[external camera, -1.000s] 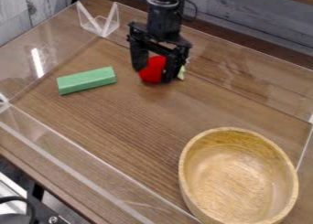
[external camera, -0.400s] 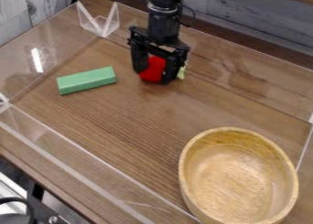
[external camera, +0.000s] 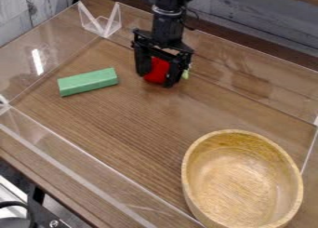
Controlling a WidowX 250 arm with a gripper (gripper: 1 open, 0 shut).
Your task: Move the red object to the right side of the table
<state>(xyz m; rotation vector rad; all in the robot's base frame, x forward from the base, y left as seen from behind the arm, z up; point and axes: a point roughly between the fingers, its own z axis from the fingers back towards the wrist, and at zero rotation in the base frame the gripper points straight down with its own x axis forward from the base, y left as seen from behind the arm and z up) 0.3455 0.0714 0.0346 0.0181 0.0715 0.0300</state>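
I should grab the strawberry by its red body (external camera: 156, 73) so the green cap stays free, and then I will move the strawberry across the table.
The red object (external camera: 155, 72), a small bright-red toy strawberry with a bit of green at its right, sits on the table (external camera: 187, 111) at the back centre. My black gripper (external camera: 161, 71) comes straight down over it, open, with one finger on each side of the strawberry. Its fingertips reach down to the tabletop. Whether the pads touch the strawberry I cannot tell.
A green rectangular block (external camera: 88, 81) lies to the left of the gripper. A round light wooden bowl (external camera: 243, 181) stands at the front right. Low clear acrylic walls (external camera: 74, 162) border the tabletop.
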